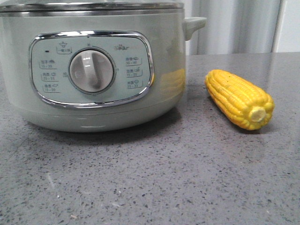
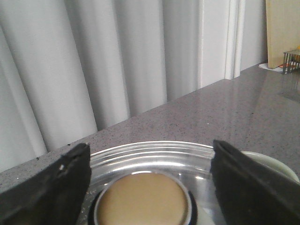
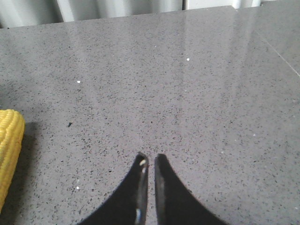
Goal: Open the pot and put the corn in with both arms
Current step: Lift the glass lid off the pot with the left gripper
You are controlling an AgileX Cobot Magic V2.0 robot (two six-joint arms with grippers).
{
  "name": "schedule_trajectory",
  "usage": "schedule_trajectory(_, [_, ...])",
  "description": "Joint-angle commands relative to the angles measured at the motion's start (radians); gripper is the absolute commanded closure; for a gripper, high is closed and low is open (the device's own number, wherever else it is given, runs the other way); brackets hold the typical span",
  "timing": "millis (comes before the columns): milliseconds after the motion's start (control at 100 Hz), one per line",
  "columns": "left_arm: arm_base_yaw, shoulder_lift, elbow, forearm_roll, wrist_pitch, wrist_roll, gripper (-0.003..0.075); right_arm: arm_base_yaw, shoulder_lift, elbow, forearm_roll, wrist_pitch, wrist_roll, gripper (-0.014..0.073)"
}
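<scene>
My left gripper has its fingers on either side of the tan lid knob (image 2: 143,199) above the glass lid (image 2: 154,157). It would hold the knob if it closed now, so it should close.
The pale green pot (image 1: 93,70) fills the left of the front view, its white dial (image 1: 91,71) facing me and its small side handle (image 1: 193,24) at the right. The yellow corn (image 1: 239,98) lies on the table to its right, stub end toward me. Neither gripper shows in the front view. In the left wrist view my left gripper (image 2: 150,161) is open, its fingers (image 2: 51,185) either side of the tan lid knob (image 2: 143,199) on the glass lid (image 2: 154,157), not touching it. My right gripper (image 3: 149,159) is shut and empty above bare table, the corn (image 3: 8,150) off to one side.
The grey speckled table (image 1: 164,178) stretches in front of the pot and corn. White curtains (image 2: 93,70) hang behind the table. A wooden board and a wire rack (image 2: 291,61) stand at the far corner in the left wrist view.
</scene>
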Motion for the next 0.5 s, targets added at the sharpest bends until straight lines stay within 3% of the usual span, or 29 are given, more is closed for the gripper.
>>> schedule_trajectory(0, [-0.008,-0.014,-0.043,-0.007,-0.085,-0.006,0.0237,-0.004,0.008,-0.037,-0.001,-0.08,-0.003,0.0641])
schedule_trajectory(220, [-0.008,-0.014,-0.043,-0.007,-0.073,-0.006,0.0248,-0.004,0.008,-0.037,-0.001,-0.08,-0.003,0.0641])
schedule_trajectory(360, [-0.008,-0.014,-0.043,-0.007,-0.073,-0.006,0.0321,-0.004,0.008,-0.037,-0.001,-0.08,-0.003,0.0641])
schedule_trajectory(490, [-0.008,-0.014,-0.043,-0.007,-0.073,-0.006,0.0435,-0.004,0.008,-0.037,-0.001,-0.08,-0.003,0.0641])
